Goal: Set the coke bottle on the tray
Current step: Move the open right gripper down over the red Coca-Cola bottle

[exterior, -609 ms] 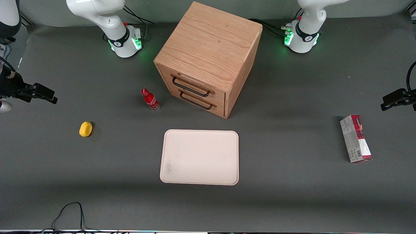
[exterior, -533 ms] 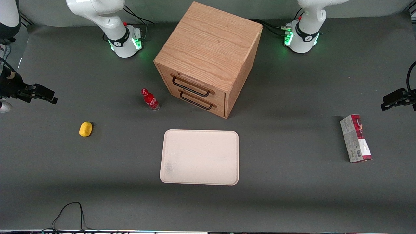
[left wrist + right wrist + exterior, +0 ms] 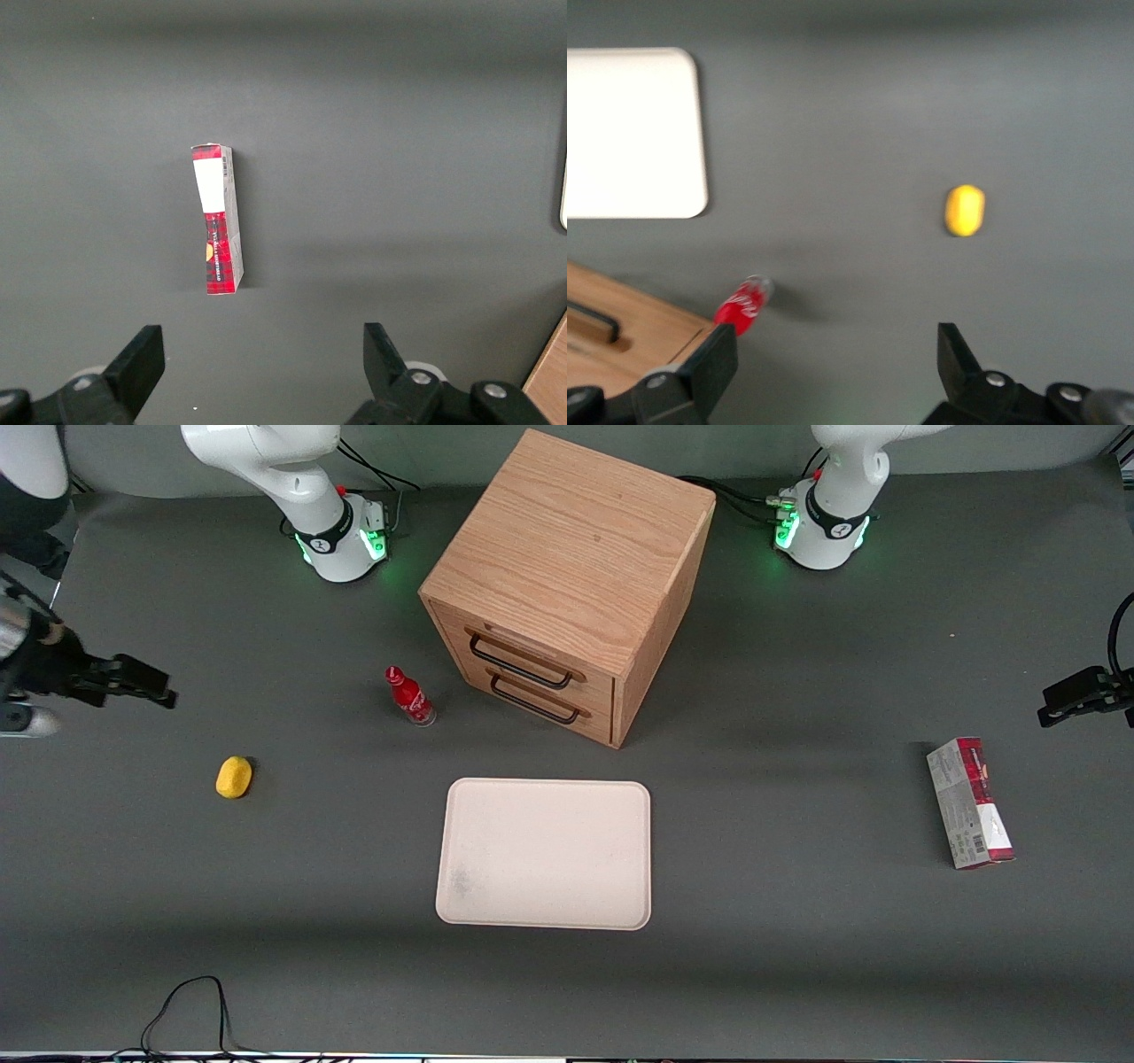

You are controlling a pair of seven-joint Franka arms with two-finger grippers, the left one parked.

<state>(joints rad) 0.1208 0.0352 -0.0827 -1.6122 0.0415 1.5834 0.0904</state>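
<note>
To place the coke bottle on the tray (image 3: 544, 854), my right gripper will next grab the bottle by its red cap (image 3: 393, 675).
The coke bottle (image 3: 410, 697) is small and red with a red cap and stands upright on the grey table, in front of the wooden drawer cabinet (image 3: 567, 584). It also shows in the right wrist view (image 3: 742, 306). The tray (image 3: 544, 854), flat and pale cream-pink, lies nearer the front camera than the bottle and the cabinet; it also shows in the right wrist view (image 3: 633, 133). My right gripper (image 3: 133, 682) hovers at the working arm's end of the table, well apart from the bottle. In its wrist view the gripper (image 3: 837, 363) is open and empty.
A yellow lemon (image 3: 234, 777) lies on the table near the gripper, nearer the front camera than the bottle; it also shows in the right wrist view (image 3: 965, 210). A red-and-grey carton (image 3: 969, 802) lies toward the parked arm's end. A black cable (image 3: 190, 1010) loops at the table's front edge.
My right gripper has moved a little toward the middle of the table and the bottle. The bottle, tray and lemon have not moved.
</note>
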